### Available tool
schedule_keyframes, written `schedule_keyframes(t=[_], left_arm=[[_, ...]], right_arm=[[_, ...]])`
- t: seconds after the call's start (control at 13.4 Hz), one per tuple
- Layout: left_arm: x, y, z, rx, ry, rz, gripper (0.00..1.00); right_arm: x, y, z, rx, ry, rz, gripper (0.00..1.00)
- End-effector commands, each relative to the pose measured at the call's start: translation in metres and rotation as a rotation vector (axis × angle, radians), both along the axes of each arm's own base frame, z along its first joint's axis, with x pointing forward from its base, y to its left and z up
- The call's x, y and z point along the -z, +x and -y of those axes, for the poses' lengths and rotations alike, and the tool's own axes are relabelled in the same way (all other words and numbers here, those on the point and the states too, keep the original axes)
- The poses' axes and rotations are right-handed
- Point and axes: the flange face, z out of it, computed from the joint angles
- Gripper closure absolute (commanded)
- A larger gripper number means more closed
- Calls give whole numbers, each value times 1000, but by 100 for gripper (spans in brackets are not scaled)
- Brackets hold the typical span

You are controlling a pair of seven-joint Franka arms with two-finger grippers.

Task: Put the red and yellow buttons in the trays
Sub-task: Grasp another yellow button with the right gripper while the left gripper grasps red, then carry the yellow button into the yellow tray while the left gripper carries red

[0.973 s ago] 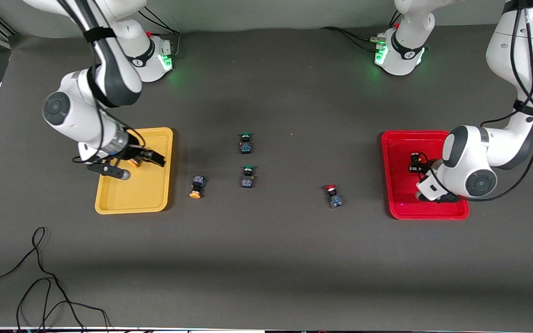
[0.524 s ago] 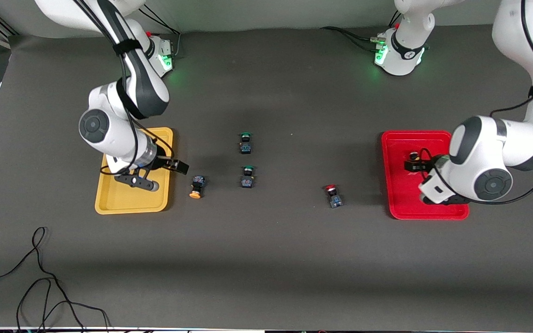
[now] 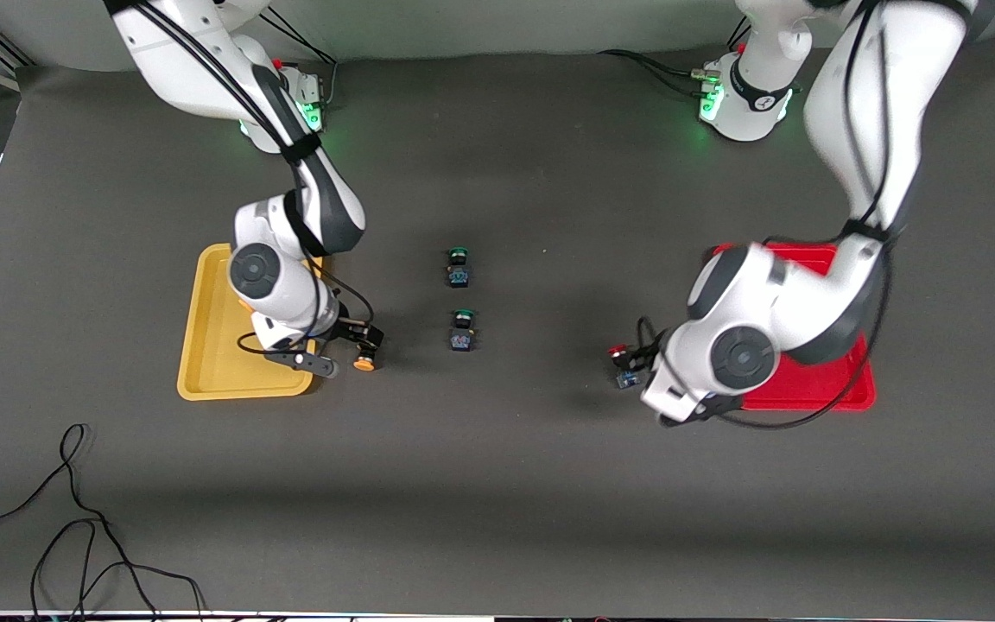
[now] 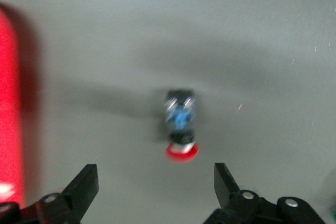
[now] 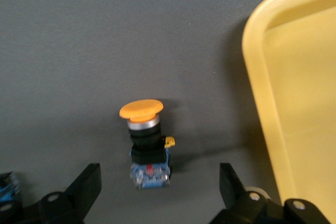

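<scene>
My right gripper should lower about 4 cm toward the yellow button before it closes on the yellow button's body [image 5: 149, 166], because the fingers are still hovering short of it.
A yellow-capped button [image 3: 365, 356] lies on the table beside the yellow tray [image 3: 208, 363]. My right gripper [image 3: 344, 348] is over it, open and empty. In the right wrist view the button [image 5: 148, 145] lies just ahead of the open gripper [image 5: 160, 192], next to the tray's rim [image 5: 252, 51]. A red-capped button [image 3: 621, 363] lies on the table beside the red tray [image 3: 817, 393]. My left gripper [image 3: 638, 364] is over it, open and empty. The left wrist view shows that button [image 4: 181, 124] ahead of the open gripper [image 4: 156, 187], and the red tray's edge [image 4: 8, 108]. The arms hide any buttons in the trays.
Two green-capped buttons [image 3: 459, 268] [image 3: 462, 331] lie at the table's middle, between the two arms. A loose black cable [image 3: 74, 518] lies near the front edge at the right arm's end.
Both grippers have left their trays and moved toward the table's middle. The right one is now over the loose yellow button, the left one over the loose red button.
</scene>
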Motion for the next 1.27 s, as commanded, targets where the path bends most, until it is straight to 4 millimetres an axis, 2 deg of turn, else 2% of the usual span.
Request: schedule_keyframes(t=[0.0, 0.22, 0.3, 0.37, 0.45, 0.6, 0.67, 0.82, 0.9, 1.2], left_arm=[[30, 16, 4, -35, -11, 54, 2], [59, 15, 9, -31, -20, 77, 5], [65, 10, 9, -27, -18, 69, 9], [69, 6, 9, -24, -15, 64, 20], [74, 2, 10, -19, -10, 55, 39], [82, -7, 12, -14, -1, 36, 88], [82, -10, 13, -20, 6, 30, 100], [63, -11, 14, -42, 22, 23, 100], [41, -16, 17, -49, 46, -4, 100], [-95, -44, 0, 41, 172, -62, 100]], right_arm=[[1, 7, -5, 27, 8, 16, 0], [0, 7, -4, 29, 8, 16, 0], [0, 7, -4, 27, 8, 16, 0], [3, 7, -3, 26, 5, 12, 0], [8, 7, -1, 29, 1, 11, 0], [25, 7, 2, 34, -11, 22, 0], [31, 2, 4, 34, -15, 21, 0], [35, -4, 8, 37, -20, 9, 0], [35, -5, 8, 37, -21, 9, 0], [42, -4, 9, 35, -23, 26, 0]])
